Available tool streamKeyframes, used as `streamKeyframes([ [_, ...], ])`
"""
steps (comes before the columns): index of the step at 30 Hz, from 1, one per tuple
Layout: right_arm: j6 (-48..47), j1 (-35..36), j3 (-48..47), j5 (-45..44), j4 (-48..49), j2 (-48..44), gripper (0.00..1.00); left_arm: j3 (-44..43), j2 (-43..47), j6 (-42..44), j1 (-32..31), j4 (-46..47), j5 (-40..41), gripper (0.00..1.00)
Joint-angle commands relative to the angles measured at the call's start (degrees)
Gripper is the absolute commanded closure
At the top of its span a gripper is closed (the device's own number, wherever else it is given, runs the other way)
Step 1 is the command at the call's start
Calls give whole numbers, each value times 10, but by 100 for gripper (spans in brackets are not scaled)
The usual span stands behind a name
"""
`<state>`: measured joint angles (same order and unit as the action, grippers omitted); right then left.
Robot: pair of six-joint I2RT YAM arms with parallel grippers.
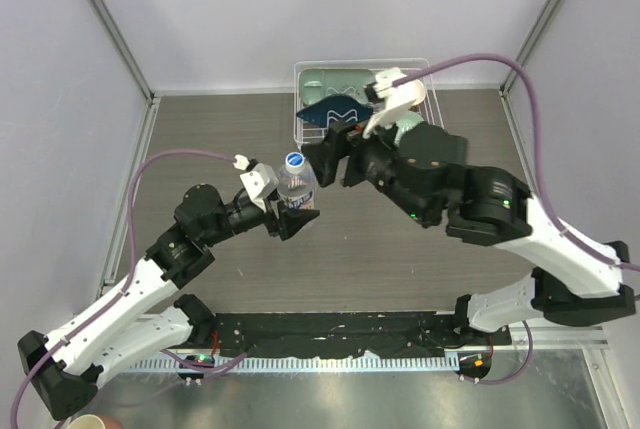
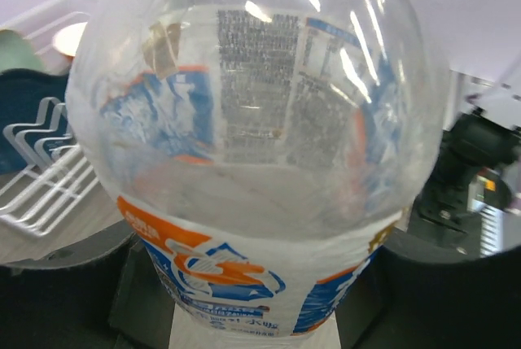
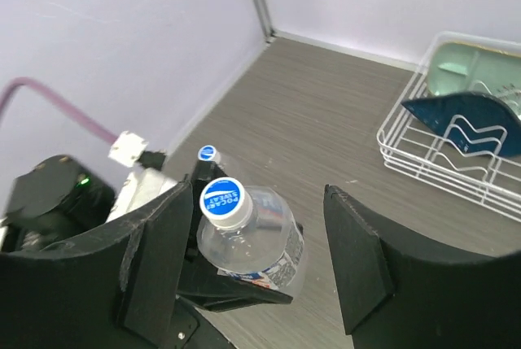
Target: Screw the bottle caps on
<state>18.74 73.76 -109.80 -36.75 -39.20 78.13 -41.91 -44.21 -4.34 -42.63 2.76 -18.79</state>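
My left gripper holds the bottle's body. My right gripper should next grab the white cap (image 1: pixel 295 161) (image 3: pixel 225 202) from above on opposite sides to take hold of the bottle.
A clear bottle (image 1: pixel 298 189) with a blue, orange and white label stands upright over the table, and my left gripper (image 1: pixel 286 213) is shut on its body. In the left wrist view the bottle (image 2: pixel 260 121) fills the frame between the dark fingers (image 2: pixel 57 292). A white cap with a blue top (image 3: pixel 222 201) sits on its neck. My right gripper (image 3: pixel 254 211) is open above it, one finger on each side of the cap, touching neither. A second capped bottle (image 3: pixel 207 154) shows just behind the left gripper.
A white wire dish rack (image 1: pixel 297 99) at the back centre holds a pale green dish (image 3: pixel 464 68) and a dark blue one (image 3: pixel 472 121). Frame posts rise at the back corners. A pink cup (image 1: pixel 90 421) stands off the table at the near left.
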Motion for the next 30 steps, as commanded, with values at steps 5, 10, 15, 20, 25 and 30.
streamKeyframes([
  [5,-97,-2,98,164,89,-66,31,-39,-20,-54,0,6,-186,100],
  [10,-145,-2,143,269,105,-94,31,-56,-30,-35,0,-1,-301,100],
  [15,-156,-2,176,291,125,-119,30,-71,-38,-23,0,-21,-427,100],
  [20,-154,-2,189,302,134,-133,37,-69,-40,-23,1,-24,-434,100],
  [25,-151,-2,201,310,137,-135,63,-67,-38,-23,0,-22,-418,100],
  [30,-149,-2,205,300,128,-132,68,-68,-33,-26,1,-17,-401,100],
])
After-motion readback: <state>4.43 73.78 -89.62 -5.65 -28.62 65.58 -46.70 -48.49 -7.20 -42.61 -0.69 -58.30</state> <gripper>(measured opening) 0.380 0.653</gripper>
